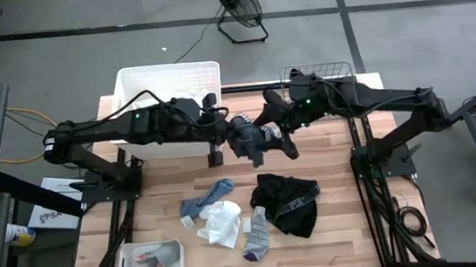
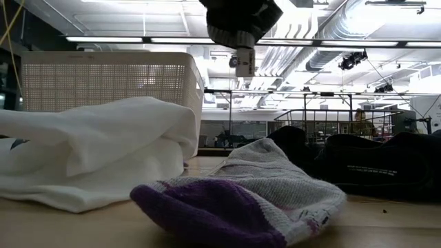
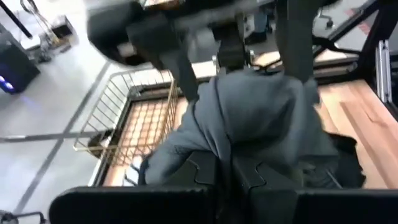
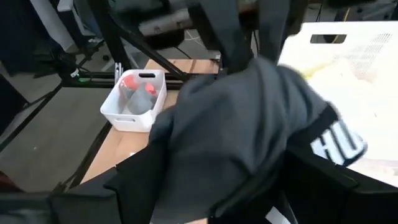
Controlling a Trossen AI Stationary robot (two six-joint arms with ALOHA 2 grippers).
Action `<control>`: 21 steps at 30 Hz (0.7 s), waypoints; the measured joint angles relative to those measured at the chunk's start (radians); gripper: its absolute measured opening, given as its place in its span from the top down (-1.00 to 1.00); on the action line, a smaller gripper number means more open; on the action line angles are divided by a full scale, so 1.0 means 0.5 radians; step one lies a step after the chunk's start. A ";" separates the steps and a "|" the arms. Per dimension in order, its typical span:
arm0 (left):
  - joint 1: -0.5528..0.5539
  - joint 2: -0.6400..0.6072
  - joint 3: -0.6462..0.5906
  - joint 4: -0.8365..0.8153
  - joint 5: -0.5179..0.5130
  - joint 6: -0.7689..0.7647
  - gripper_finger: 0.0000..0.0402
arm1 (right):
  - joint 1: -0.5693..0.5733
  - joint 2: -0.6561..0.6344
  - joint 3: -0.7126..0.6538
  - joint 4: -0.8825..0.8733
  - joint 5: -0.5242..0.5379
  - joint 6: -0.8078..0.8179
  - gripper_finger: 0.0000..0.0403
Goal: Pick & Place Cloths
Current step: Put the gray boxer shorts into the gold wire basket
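The dark grey garment needs to go into the wire basket, so the robot's right gripper needs to grab the garment by its slack folds next.
A dark grey garment with a lettered waistband hangs above the table's middle, between my two arms. My left gripper is shut on it. My right gripper is open. Its fingers stand wide on either side of the garment; I cannot tell whether they touch it. On the table near the front lie a blue-grey sock, a white cloth, a grey-purple sock and a black garment. In the low view the held garment shows overhead. My left gripper pinches a bunched fold of the dark grey garment between its two fingers. The garment is lifted clear of the table and hangs slack from the hold, its lettered waistband on the side toward the white bin.
A large white slotted bin stands at the far left, a wire basket at the far right. A small white bin with red and grey items sits at the near left corner. A floor fan stands beyond the table.
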 joint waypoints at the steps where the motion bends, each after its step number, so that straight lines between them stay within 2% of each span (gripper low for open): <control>1: 0.000 0.000 0.000 0.024 -0.002 0.005 0.98 | 0.006 0.010 0.000 0.001 0.002 0.001 -0.42; 8: 0.002 0.000 -0.001 0.207 -0.003 0.055 0.98 | 0.025 0.044 0.000 0.117 0.148 0.002 -0.42; 21: 0.000 -0.002 -0.002 0.421 0.065 0.091 0.98 | 0.022 0.096 0.000 0.378 -0.067 0.129 -0.42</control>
